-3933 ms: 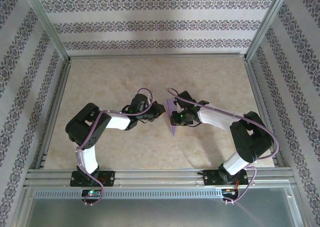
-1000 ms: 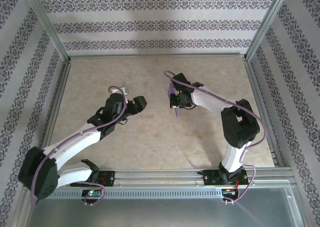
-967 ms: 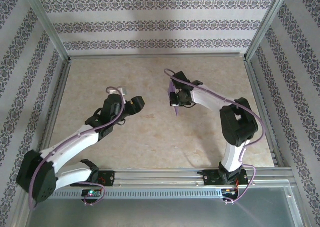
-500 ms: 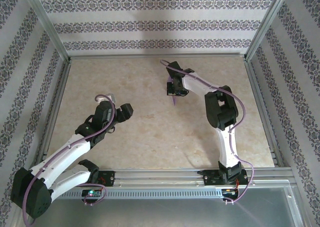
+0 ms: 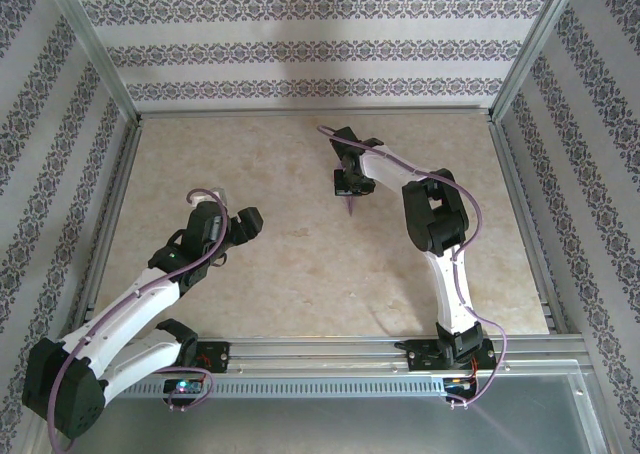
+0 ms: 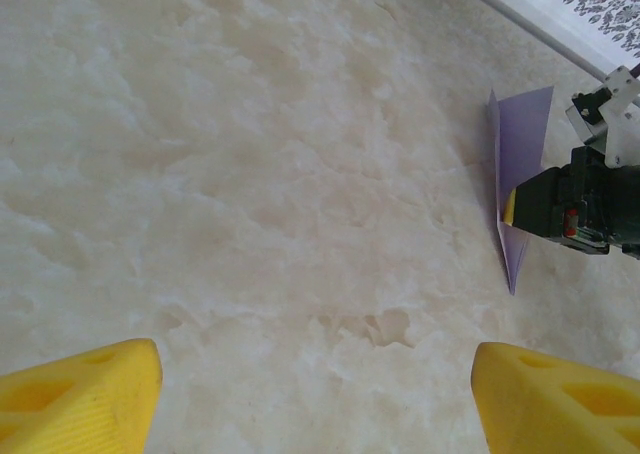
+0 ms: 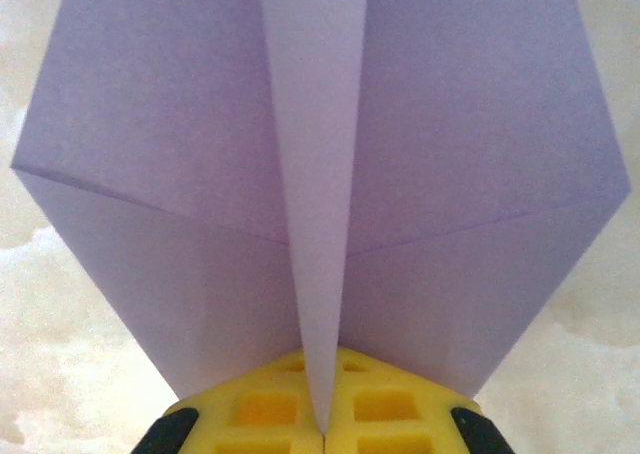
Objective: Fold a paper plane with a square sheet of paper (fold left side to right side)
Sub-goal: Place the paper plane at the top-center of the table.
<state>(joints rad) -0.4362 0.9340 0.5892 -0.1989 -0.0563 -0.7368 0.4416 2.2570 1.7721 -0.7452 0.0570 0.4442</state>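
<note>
My right gripper should release now: the paper plane (image 5: 351, 203) would end on the flat, empty tabletop below its keel, clear of the bar.
The square sheet of paper is folded into a lavender paper plane (image 7: 190, 134) with two spread wings and a centre keel. My right gripper (image 7: 322, 429) is shut on that keel, yellow pads pressed together around it. In the top view the right gripper (image 5: 346, 182) holds the paper plane (image 5: 351, 203) above the far middle of the table, nose pointing toward the near side. My left gripper (image 5: 250, 220) hovers left of centre, well apart from the plane. Its yellow fingers (image 6: 85, 394) stand wide open over bare tabletop, with the paper plane (image 6: 522, 144) at the far right.
The marbled beige tabletop (image 5: 300, 274) is fenced by aluminium rails (image 5: 315, 112) and patterned walls. The right arm (image 5: 432, 214) reaches far back across the right half, and the left arm (image 5: 140, 294) lies diagonally along the near left.
The right arm has stretched farther toward the back wall, carrying the plane with it. The left arm has drawn back left and nearer, and its fingers have gone from nearly shut to wide open.
</note>
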